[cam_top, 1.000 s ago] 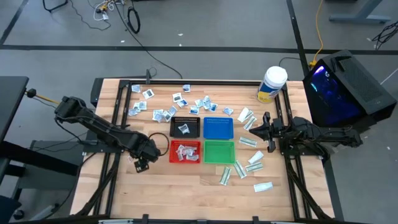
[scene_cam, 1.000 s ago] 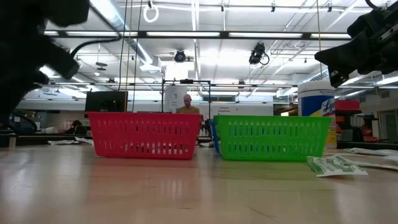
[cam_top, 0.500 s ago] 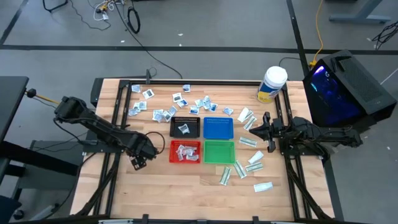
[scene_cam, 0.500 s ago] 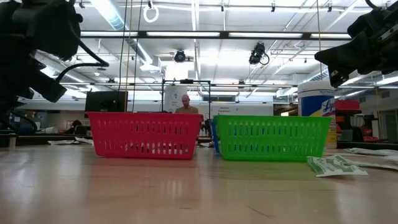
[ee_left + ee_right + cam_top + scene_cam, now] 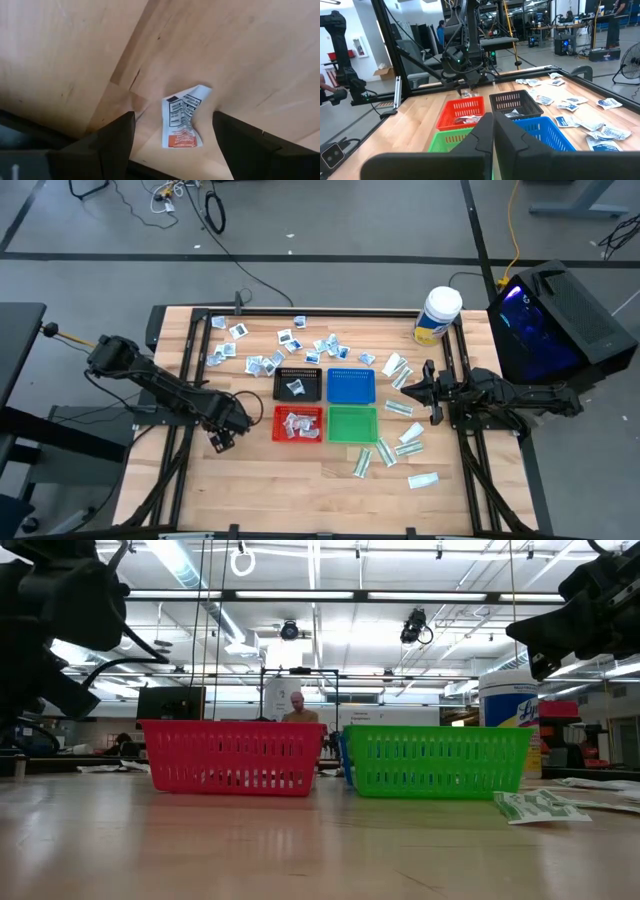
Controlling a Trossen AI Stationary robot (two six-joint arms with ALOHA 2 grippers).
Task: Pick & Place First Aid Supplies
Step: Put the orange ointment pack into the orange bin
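My left gripper would hold the white packet if closed now: both fingers reach down to the wood on either side of its printed middle [image 5: 179, 115].
My left gripper [image 5: 221, 440] points down over the table, left of the red tray [image 5: 298, 410], and is open. A crumpled white packet with black print and an orange stripe [image 5: 181, 122] lies flat on the wood between its two fingers [image 5: 112, 142], apart from both. More first aid supplies lie loose: squarish white packets [image 5: 290, 340] at the far side, and longer white-and-green ones [image 5: 405, 442] at the right. My right gripper [image 5: 493, 131] waits shut and level at the table's right edge, touching nothing.
Four mesh trays stand mid-table: black [image 5: 297, 371] with one packet, blue [image 5: 351, 372], red with several packets, green [image 5: 352, 410]. A white jar with a yellow label [image 5: 437, 315] stands at the far right. Bare wood lies along the near edge [image 5: 300, 490].
My left gripper has come down toward the table and drifted slightly toward its left edge, staying open. The right arm has kept still.
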